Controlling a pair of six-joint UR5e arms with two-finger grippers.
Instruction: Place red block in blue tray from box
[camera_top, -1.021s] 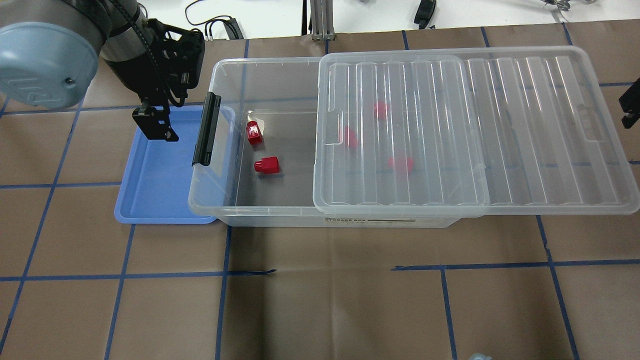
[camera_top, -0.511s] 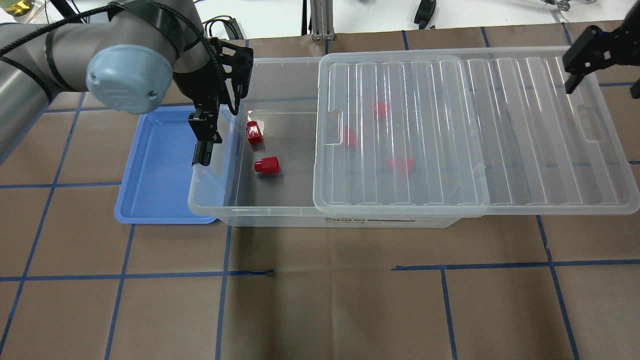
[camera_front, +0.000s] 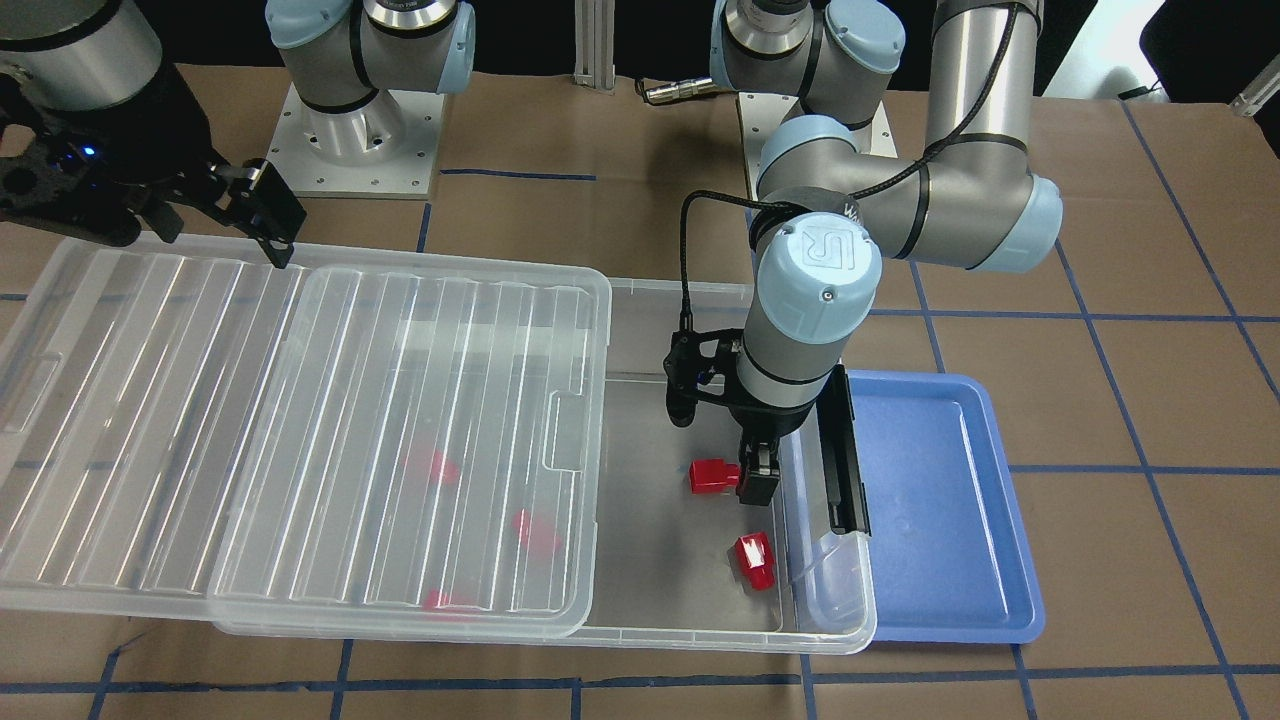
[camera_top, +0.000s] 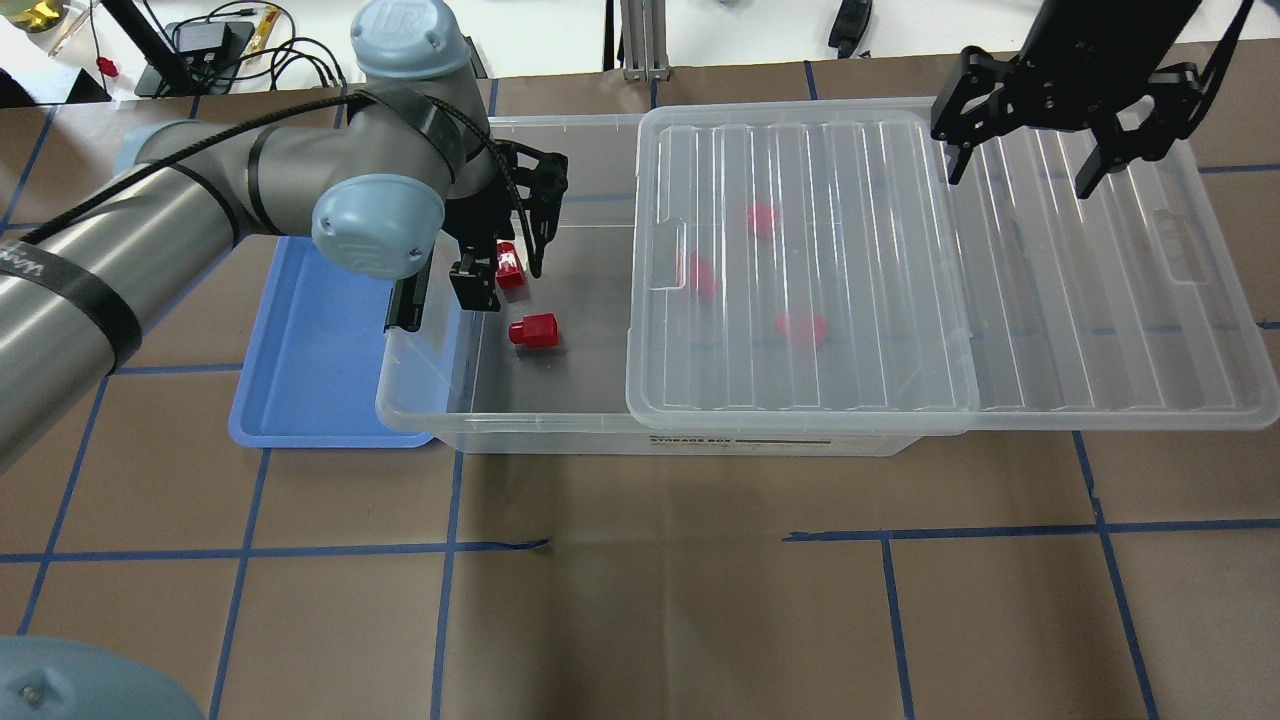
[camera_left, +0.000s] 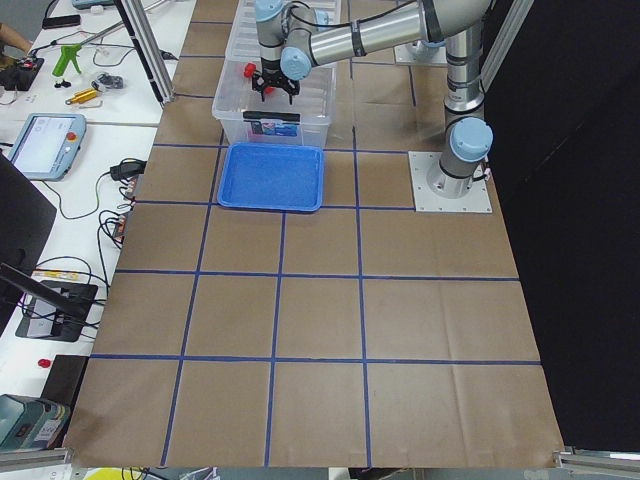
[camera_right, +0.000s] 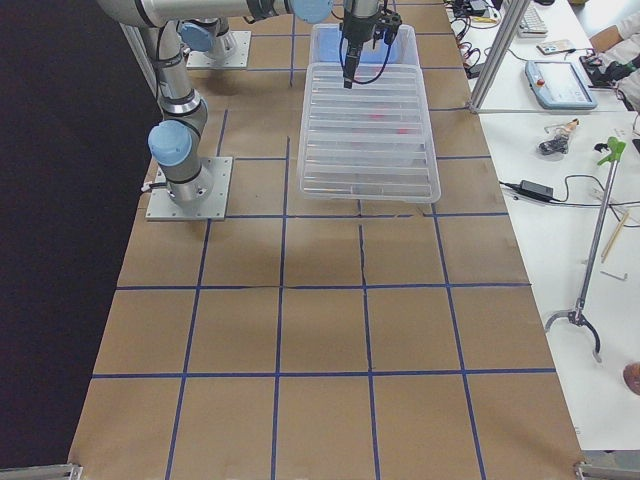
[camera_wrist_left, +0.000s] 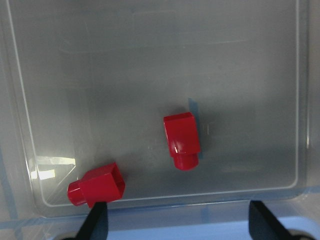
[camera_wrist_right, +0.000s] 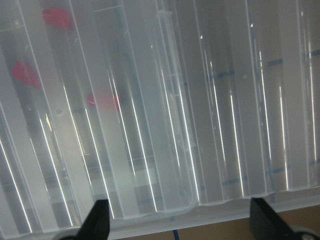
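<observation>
The red block needs to go from the box into the blue tray (camera_front: 942, 504), so I should grab it next by its square body (camera_front: 708, 476) with my left gripper.
Two red blocks (camera_top: 509, 266) (camera_top: 533, 330) lie on the floor of the clear box (camera_top: 500, 430), in its open end; they also show in the front view (camera_front: 756, 561) (camera_front: 712, 476) and the left wrist view (camera_wrist_left: 182, 140) (camera_wrist_left: 97, 185). Three more red blocks (camera_top: 800, 328) show blurred under the slid-back lid (camera_top: 1100, 280). My left gripper (camera_top: 500, 270) (camera_wrist_left: 180, 225) hangs open and empty above the two bare blocks. The blue tray (camera_top: 300, 350) lies empty beside the box's latch end. My right gripper (camera_top: 1025, 170) (camera_wrist_right: 180, 225) is open and empty above the lid.
The box's black latch clip (camera_front: 840, 460) stands between the box's open end and the tray (camera_front: 940, 500). The lid (camera_front: 150, 420) overhangs the box's far end. Brown paper with blue tape lines (camera_top: 640, 545) covers the table. Cables lie on the white bench behind (camera_top: 210, 45).
My left gripper has moved from over the tray, across the latch, to above the box's open end. My right gripper has come in from the right edge to above the lid.
</observation>
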